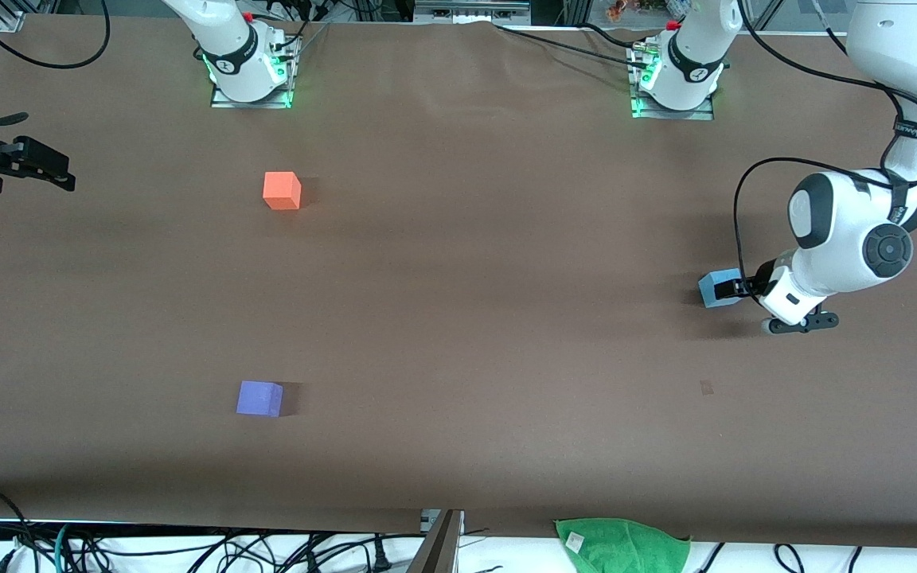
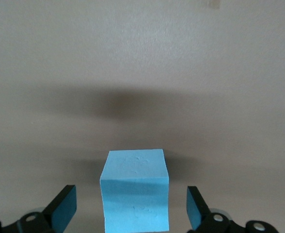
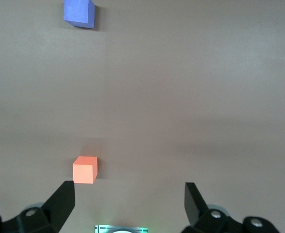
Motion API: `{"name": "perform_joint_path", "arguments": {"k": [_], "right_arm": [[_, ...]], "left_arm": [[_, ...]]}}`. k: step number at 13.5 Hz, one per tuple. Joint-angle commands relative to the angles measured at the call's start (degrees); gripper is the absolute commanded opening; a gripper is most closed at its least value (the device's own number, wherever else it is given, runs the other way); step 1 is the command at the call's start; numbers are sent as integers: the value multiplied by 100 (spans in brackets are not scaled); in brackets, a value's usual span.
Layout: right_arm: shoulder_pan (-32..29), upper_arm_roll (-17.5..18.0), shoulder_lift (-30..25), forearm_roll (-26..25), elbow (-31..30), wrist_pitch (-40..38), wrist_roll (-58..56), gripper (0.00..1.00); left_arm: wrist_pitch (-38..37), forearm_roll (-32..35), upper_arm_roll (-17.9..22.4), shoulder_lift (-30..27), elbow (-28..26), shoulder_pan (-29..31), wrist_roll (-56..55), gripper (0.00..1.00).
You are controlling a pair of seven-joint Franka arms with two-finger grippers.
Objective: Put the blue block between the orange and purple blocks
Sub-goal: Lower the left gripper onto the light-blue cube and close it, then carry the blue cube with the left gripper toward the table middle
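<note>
I should lower my left gripper before I close on the block. My left gripper's fingers stop above the sky-blue block's top [image 1: 719, 277] [image 2: 135, 165], so they would miss if I closed now.
The sky-blue block [image 1: 716, 289] sits on the brown table toward the left arm's end. My left gripper [image 1: 737, 288] is low at it and open. In the left wrist view the block [image 2: 134, 191] stands between the two fingers [image 2: 62, 208] with a gap on each side. The orange block [image 1: 282, 191] lies toward the right arm's end, farther from the front camera. The purple block [image 1: 259, 398] lies nearer to the camera. Both show in the right wrist view, orange [image 3: 85, 170] and purple [image 3: 78, 12]. My right gripper [image 1: 56, 171] waits open and empty at the right arm's end of the table [image 3: 129, 199].
A green cloth [image 1: 622, 543] hangs at the table's near edge. A small pale mark [image 1: 706, 387] is on the table nearer the camera than the blue block. The arm bases [image 1: 251, 68] [image 1: 673, 79] stand along the back edge, with cables around them.
</note>
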Motion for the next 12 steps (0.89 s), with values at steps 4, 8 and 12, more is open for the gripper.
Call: {"name": "perform_joint_path", "arguments": {"k": [4,8,12], "right_arm": [[-32,-1,28,107,104,-67,-4,100],[-32,-10,28,107,104,-58,-4,100],[-32,-10,81,107,113,-49,-13,100]], "left_arm": [[374,-103,-22,282,-67,36,-35,94],[260,-94,-22,335,-93,45,61,23],[-757,-85,-197,-138,135,10,61,1]]}}
